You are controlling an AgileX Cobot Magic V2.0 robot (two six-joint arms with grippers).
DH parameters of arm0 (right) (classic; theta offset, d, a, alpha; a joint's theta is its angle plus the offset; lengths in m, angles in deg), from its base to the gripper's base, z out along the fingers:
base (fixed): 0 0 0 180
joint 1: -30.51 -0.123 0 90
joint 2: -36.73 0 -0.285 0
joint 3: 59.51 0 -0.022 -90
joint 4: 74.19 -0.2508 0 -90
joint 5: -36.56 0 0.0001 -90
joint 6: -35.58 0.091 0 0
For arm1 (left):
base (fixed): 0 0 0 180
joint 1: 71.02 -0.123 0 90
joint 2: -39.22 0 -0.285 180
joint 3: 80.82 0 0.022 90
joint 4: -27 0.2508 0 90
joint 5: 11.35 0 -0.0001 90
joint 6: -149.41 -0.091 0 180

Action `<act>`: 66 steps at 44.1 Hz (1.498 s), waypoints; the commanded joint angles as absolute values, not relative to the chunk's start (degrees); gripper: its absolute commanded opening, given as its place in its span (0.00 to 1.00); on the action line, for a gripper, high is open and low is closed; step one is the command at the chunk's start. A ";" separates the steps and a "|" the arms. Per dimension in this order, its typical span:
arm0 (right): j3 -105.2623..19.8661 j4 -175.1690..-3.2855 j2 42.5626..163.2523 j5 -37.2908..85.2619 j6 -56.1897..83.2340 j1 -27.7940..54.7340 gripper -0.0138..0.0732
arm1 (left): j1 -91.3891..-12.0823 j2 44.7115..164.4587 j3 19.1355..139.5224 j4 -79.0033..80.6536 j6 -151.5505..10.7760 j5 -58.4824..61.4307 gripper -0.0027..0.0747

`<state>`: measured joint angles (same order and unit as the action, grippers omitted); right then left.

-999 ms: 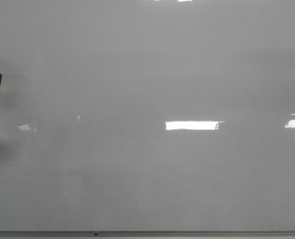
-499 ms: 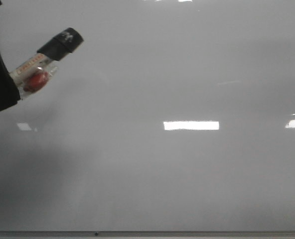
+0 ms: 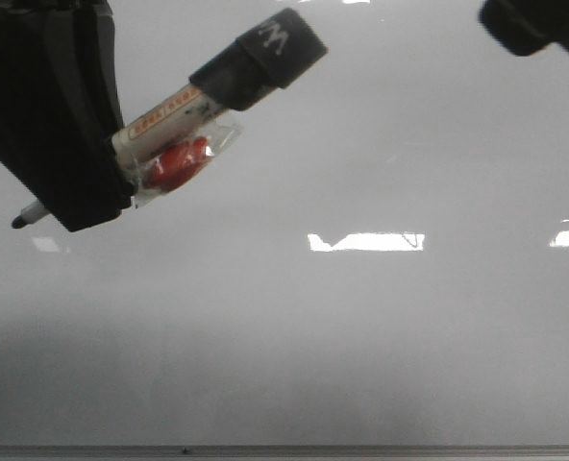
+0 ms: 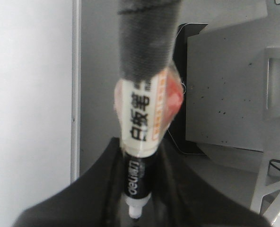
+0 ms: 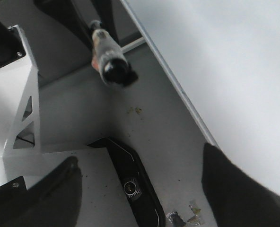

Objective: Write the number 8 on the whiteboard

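I will grab the marker pen [image 3: 184, 115] next with my right gripper, by its black end with the cap [image 3: 259, 61]. My left gripper's fingers already cover the part near the pen's tip.
The whiteboard [image 3: 361, 327] fills the front view, glossy pale grey with bright reflections and a thin frame edge [image 3: 361, 449] at the bottom. No number 8 shows on it; its surface is blank. My left gripper [image 3: 92, 197] is at the upper left, shut on a marker pen [image 3: 184, 115]. The pen's black-capped end [image 3: 275, 53] points up and right, and its bare tip [image 3: 20, 221] points left. In the left wrist view the pen [image 4: 142, 118] stands between the fingers [image 4: 83, 198]. My right gripper [image 5: 140, 189] is open and empty; a part of it shows at the top right [image 3: 539, 24].
Beside the whiteboard [image 5: 225, 56] lies a grey table surface [image 5: 130, 123] with a black camera unit [image 5: 130, 184], a white metal bracket [image 5: 21, 109] and some small scraps [image 5: 185, 217].
My left gripper has come in from the left edge with the marker pen, moving right and closer to the camera. My right gripper has appeared at the top right.
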<state>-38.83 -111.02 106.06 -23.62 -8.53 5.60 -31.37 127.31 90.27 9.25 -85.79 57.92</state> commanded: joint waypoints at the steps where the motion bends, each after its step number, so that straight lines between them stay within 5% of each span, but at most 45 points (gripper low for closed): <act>1: -43.49 -114.18 109.75 -21.25 -10.92 2.71 0.79 | -30.93 125.77 92.26 6.89 -86.03 57.47 0.04; 16: -54.35 -114.13 122.98 -22.38 -11.38 -5.21 0.79 | -30.93 125.77 92.26 6.89 -86.03 57.47 0.04; 26: -57.26 -114.13 126.56 -24.06 -11.38 -5.75 0.62 | -30.93 125.77 92.26 6.89 -86.03 57.15 0.04; 37: -57.33 -114.35 128.28 -25.20 -11.38 -5.75 0.59 | -30.93 125.77 92.26 6.78 -86.03 55.89 0.04; 48: -57.33 -114.96 128.35 -25.33 -11.38 -5.75 0.25 | -30.93 125.77 92.26 5.96 -85.31 54.42 0.07; 54: -57.33 -114.96 128.35 -25.39 -11.38 -5.75 0.07 | -31.05 125.77 92.26 6.38 -82.99 53.78 0.27; 61: -57.27 -113.49 127.79 -25.39 -11.38 -4.93 0.09 | -31.05 125.77 92.26 7.39 -79.64 52.74 0.70; 66: -55.85 -113.19 125.63 -25.06 -11.38 -2.18 0.09 | -31.05 125.67 92.26 7.66 -79.25 52.73 0.84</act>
